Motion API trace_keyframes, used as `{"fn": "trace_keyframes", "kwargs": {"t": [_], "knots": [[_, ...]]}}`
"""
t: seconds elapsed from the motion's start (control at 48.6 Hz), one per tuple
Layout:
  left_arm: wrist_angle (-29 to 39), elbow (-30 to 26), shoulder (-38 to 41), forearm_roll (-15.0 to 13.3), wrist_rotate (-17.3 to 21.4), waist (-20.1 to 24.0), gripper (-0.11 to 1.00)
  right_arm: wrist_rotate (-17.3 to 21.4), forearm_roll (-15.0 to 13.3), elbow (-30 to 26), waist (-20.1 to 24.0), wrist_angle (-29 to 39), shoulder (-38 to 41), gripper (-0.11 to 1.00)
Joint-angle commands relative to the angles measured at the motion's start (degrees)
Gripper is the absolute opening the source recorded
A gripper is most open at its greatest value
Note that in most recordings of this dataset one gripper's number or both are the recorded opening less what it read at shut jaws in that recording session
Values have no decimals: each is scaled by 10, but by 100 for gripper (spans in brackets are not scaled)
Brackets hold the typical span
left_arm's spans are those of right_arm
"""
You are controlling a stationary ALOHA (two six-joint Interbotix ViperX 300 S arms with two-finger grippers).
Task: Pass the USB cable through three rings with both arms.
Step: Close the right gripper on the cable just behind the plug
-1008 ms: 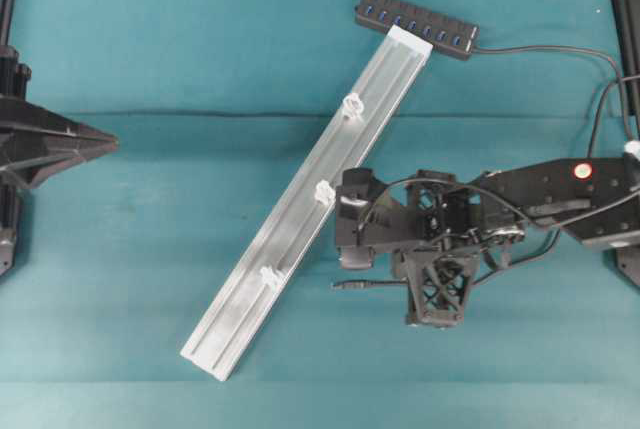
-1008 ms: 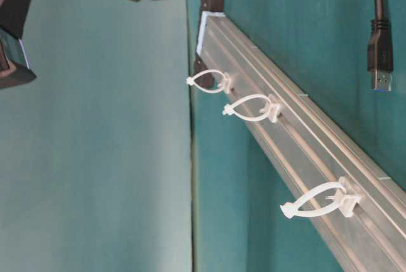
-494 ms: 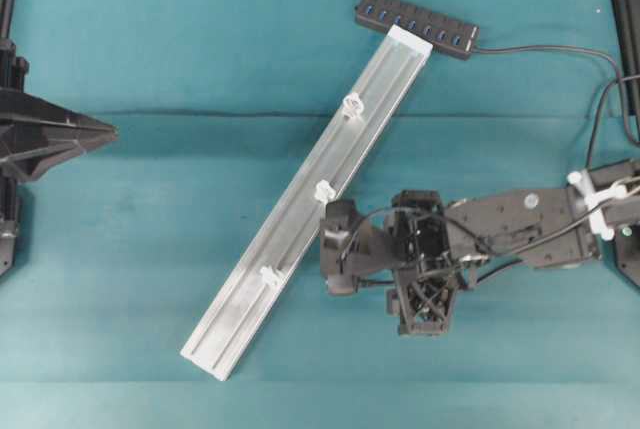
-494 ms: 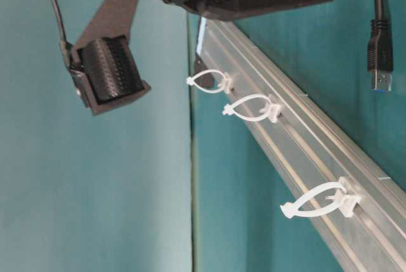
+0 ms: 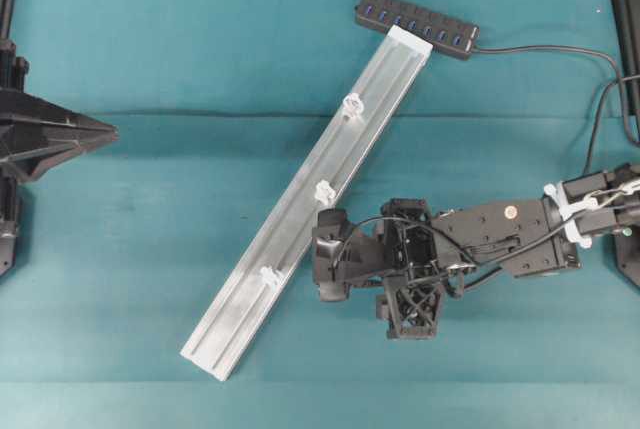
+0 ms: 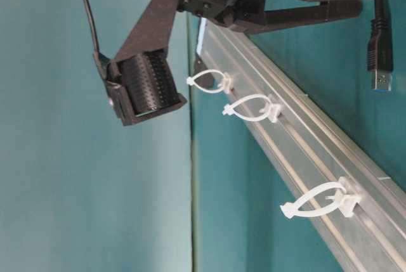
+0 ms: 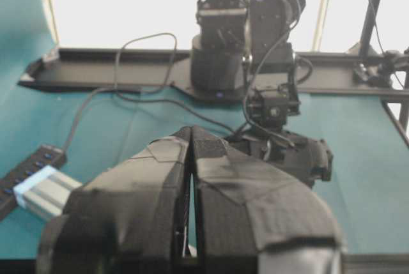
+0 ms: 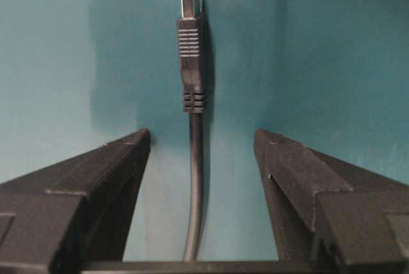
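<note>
My right gripper closes on the USB cable now, since both fingers reach down to the teal cloth on either side of the cord (image 8: pixel 196 138).
The USB cable (image 8: pixel 195 178) lies on the teal cloth, with its dark plug (image 8: pixel 191 63) and metal tip pointing away from the wrist camera. My right gripper (image 8: pixel 201 137) is open, one finger on each side of the cord just behind the plug, and neither finger touches it. From above, the right gripper (image 5: pixel 400 274) hides the plug. The plug (image 6: pixel 379 63) shows at the table-level view's top right. Three white rings (image 5: pixel 352 104) (image 5: pixel 324 191) (image 5: pixel 268 275) sit along the silver rail (image 5: pixel 300 214). My left gripper (image 5: pixel 105 134) is shut and empty at the far left.
A black multi-port hub (image 5: pixel 415 24) lies at the rail's far end, and a thin cord leaves it toward the right edge. The right arm's wrist camera (image 5: pixel 332 259) hangs close to the rail beside the middle ring. The right arm's base (image 7: pixel 220 63) faces the left gripper.
The right arm has stretched out to the left and come down over the plug, and its jaws have opened wide. The left arm, rail and rings have not moved.
</note>
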Motion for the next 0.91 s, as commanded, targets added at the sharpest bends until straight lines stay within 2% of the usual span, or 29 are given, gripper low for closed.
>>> {"fn": "trace_keyframes", "kwargs": {"t": [0.0, 0.123, 0.412, 0.576, 0.72, 0.885], "knots": [[-3, -11, 2, 1, 0, 1, 0, 5, -1, -2, 0, -3, 7, 78], [-3, -11, 2, 1, 0, 1, 0, 8, -1, 4, 0, -2, 8, 78], [-3, -10, 2, 2, 0, 1, 0, 44, -1, 16, 0, -4, 11, 74], [-2, -9, 2, 1, 1, 1, 0, 43, -1, 15, 2, -5, 11, 62], [-3, -9, 2, 1, 1, 1, 0, 41, -1, 15, 4, -5, 11, 41], [-3, -10, 2, 1, 1, 1, 0, 39, -1, 15, 6, -3, 11, 40]]}}
